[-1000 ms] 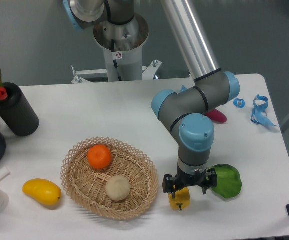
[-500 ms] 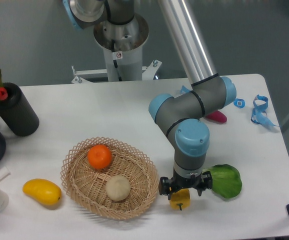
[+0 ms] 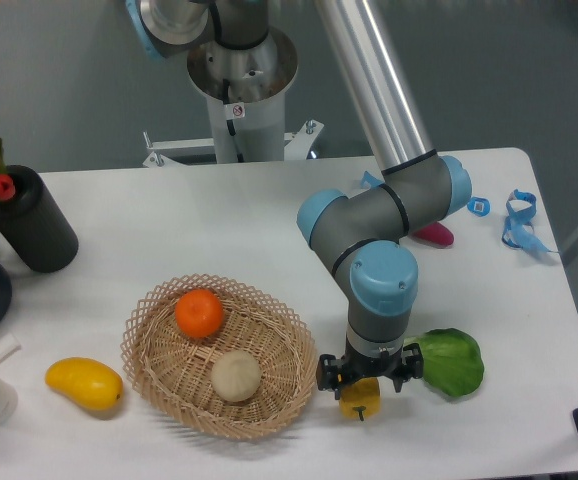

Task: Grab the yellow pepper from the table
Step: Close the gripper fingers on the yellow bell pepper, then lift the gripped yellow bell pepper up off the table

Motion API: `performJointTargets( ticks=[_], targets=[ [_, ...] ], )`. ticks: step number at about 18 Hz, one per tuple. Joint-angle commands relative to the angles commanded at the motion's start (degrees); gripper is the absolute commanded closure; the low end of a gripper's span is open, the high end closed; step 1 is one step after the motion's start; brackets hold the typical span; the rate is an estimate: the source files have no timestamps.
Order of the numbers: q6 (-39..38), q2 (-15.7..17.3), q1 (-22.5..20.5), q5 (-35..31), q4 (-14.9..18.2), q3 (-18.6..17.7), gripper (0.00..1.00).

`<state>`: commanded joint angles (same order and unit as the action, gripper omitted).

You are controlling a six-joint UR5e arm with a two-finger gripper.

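I should next grab the yellow pepper by its plump body (image 3: pixel 358 393) with my gripper, then lift it off the white table.
The yellow pepper (image 3: pixel 360 397) sits on the white table (image 3: pixel 219 220) near its front edge, just right of the basket. It is small and yellow-orange, and only its lower part shows. My gripper (image 3: pixel 362 385) points straight down over the pepper, with its black jaws spread on either side of it. The jaws look open and the gripper body hides the top of the pepper. The pepper rests on the table.
A wicker basket (image 3: pixel 159 365) holding an orange (image 3: pixel 199 313) and a pale round fruit (image 3: pixel 236 376) stands left of the gripper. A green leafy thing (image 3: pixel 452 362) lies to its right. A yellow mango (image 3: pixel 84 384), a black vase (image 3: pixel 31 221) and a blue strap (image 3: pixel 520 218) are further off.
The arm shifted slightly left and settled lower over the pepper. The last half second shows almost no motion, and the pepper has not moved.
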<state>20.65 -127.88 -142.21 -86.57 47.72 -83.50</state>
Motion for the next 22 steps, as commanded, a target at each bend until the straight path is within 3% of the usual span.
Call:
performJointTargets(
  ticks=[5, 11, 15, 19, 22],
  targets=[
    [-0.2, 0.0, 0.0, -0.1, 0.0, 0.0, 0.30],
    [0.1, 0.3, 0.0, -0.1, 0.0, 0.1, 0.49],
    [1.3, 1.1, 0.0, -0.3, 0.1, 1.1, 0.52],
    [10.3, 5.4, 0.2, -5.0, 0.6, 1.1, 0.52],
    [18.7, 9.5, 1.1, -5.0, 1.3, -0.9, 0.52]
  ],
)
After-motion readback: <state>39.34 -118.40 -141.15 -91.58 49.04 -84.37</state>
